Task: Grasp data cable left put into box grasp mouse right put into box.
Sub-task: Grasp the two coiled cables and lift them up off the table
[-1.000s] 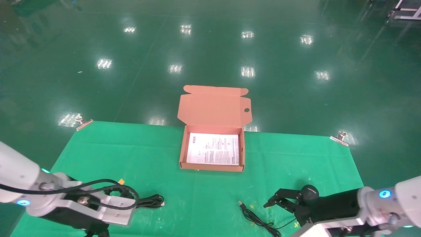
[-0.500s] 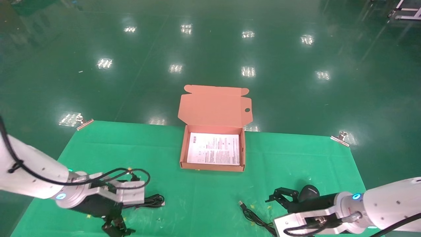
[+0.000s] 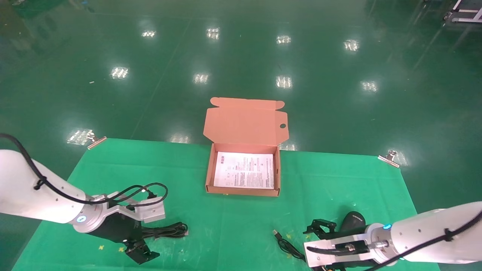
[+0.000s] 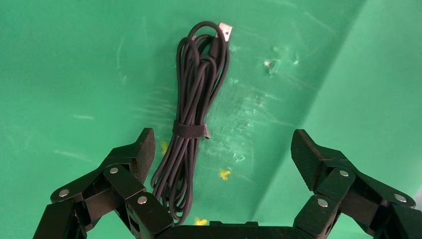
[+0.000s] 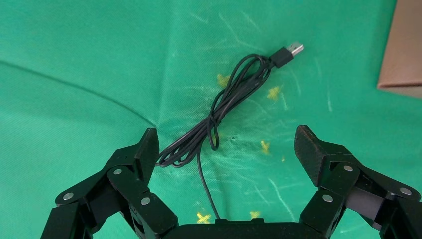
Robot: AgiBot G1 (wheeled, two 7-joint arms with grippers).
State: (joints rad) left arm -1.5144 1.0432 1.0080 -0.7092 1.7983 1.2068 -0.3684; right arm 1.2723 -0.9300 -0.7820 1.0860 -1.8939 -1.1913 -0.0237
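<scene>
My right gripper's fingers straddle the middle of the mouse's cord (image 3: 287, 246) (image 5: 213, 117) but hover above the green cloth, so it is too early to close; moving about 3 cm toward the cord's USB plug and lowering about 2 cm should come next, then closing.
The data cable (image 3: 170, 230) lies as a long black bundle on the green cloth at the front left. In the left wrist view the data cable (image 4: 192, 124) runs beside one finger (image 4: 141, 155) of my open left gripper (image 4: 224, 155), which hovers over its near end (image 3: 138, 251). The open box (image 3: 278, 173) stands mid-table, lined with a white sheet (image 3: 244, 170). The black mouse (image 3: 354, 219) lies at the front right, next to my open right gripper (image 3: 321, 227). The right wrist view shows my right gripper (image 5: 226, 152) above the mouse's cord (image 5: 219, 119) and USB plug (image 5: 291, 52); the mouse is hidden there.
The green cloth (image 3: 150, 169) covers the table, clipped at its far corners (image 3: 96, 142) (image 3: 389, 158). The mouse's cord (image 3: 289, 247) trails left of the mouse. A corner of the box (image 5: 403, 50) shows in the right wrist view. Shiny green floor lies beyond.
My left arm has swung so its gripper now points down at the data cable's near end. My right wrist has turned and the gripper has moved left, over the mouse's cord.
</scene>
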